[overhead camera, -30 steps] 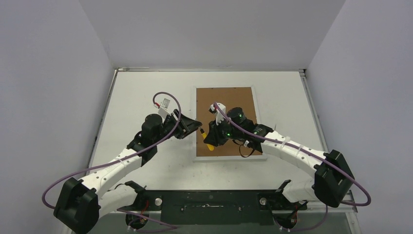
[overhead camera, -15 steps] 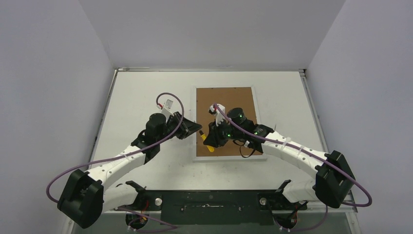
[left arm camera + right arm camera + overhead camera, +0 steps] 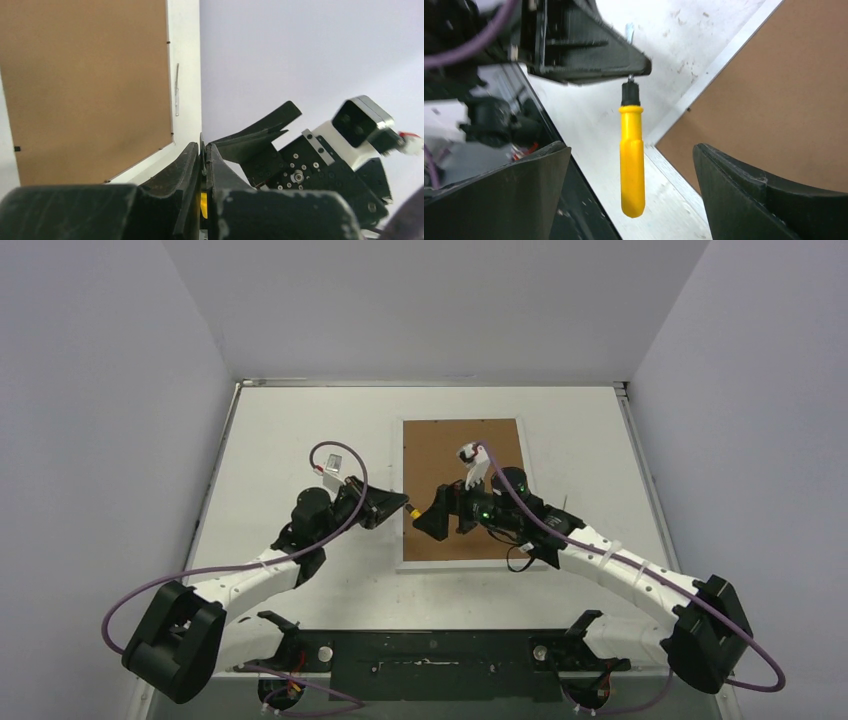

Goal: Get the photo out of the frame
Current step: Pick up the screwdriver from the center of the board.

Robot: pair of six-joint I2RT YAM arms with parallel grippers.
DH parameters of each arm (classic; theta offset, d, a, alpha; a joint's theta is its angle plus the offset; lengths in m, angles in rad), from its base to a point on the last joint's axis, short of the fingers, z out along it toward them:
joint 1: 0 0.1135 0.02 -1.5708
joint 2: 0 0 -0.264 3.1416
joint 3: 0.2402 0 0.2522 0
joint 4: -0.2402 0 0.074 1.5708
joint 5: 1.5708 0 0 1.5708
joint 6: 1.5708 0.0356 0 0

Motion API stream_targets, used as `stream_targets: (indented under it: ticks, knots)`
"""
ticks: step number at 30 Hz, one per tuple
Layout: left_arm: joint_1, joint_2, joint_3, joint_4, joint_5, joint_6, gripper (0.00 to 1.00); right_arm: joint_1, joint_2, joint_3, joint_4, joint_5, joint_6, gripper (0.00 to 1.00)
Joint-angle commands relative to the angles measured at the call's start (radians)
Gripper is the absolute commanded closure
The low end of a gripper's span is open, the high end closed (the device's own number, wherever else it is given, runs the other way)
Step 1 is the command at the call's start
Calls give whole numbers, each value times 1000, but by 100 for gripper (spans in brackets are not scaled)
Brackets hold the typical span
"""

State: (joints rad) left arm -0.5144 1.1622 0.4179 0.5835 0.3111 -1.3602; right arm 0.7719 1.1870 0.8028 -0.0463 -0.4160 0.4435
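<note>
My right gripper grabs the tool by its yellow handle (image 3: 414,512) next, so the thin metal end stays free to pry the frame's back (image 3: 440,455) open.
The frame (image 3: 462,455) lies face down on the table, its brown back (image 3: 85,85) upward inside a white border. The photo is hidden beneath that back. My left gripper (image 3: 402,508) is shut on the thin metal end of a yellow-handled tool (image 3: 631,165), which hangs above the frame's left edge. In the left wrist view a sliver of yellow (image 3: 203,205) shows between the closed jaws of the left gripper (image 3: 202,150). My right gripper (image 3: 629,165) stands wide open, one finger on each side of the yellow handle and touching nothing; from above the right gripper (image 3: 432,521) hovers over the frame's left side.
A thin metal sliver (image 3: 176,90) lies on the white surface by the frame's edge. The black base rail (image 3: 430,650) runs along the table's near edge. Grey walls close in the table on three sides.
My right gripper has opened, let go of the yellow handle and risen a little. My left gripper has closed on the tool's metal end and now holds it alone.
</note>
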Motion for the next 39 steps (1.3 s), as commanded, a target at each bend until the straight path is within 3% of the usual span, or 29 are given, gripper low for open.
stream_targets:
  ticks: [1,5,8,15,19,26,30,34,39]
  knots:
    - [8,-20,-5,246,-21,-78,100,-29,-73,-61,249,69,357,0]
    - [8,-27,-43,372,-94,-130,100,-32,-120,-182,474,101,646,1]
    - [8,-25,-55,442,-130,-148,100,-30,-137,-233,579,148,769,5]
    - [-1,-77,-104,480,-223,-145,100,-15,-113,-220,625,214,848,21]
    - [-4,-125,-128,466,-264,-128,100,-4,-60,-232,700,197,914,36]
    - [-9,-184,-150,449,-303,-119,100,41,16,-218,765,218,953,30]
    - [-10,-180,-139,443,-303,-108,100,54,65,-223,843,194,1004,37]
    - [-10,-160,-134,451,-296,-106,100,61,87,-232,888,190,1036,51]
    - [-12,-132,-134,487,-284,-117,100,63,91,-229,905,194,1039,55]
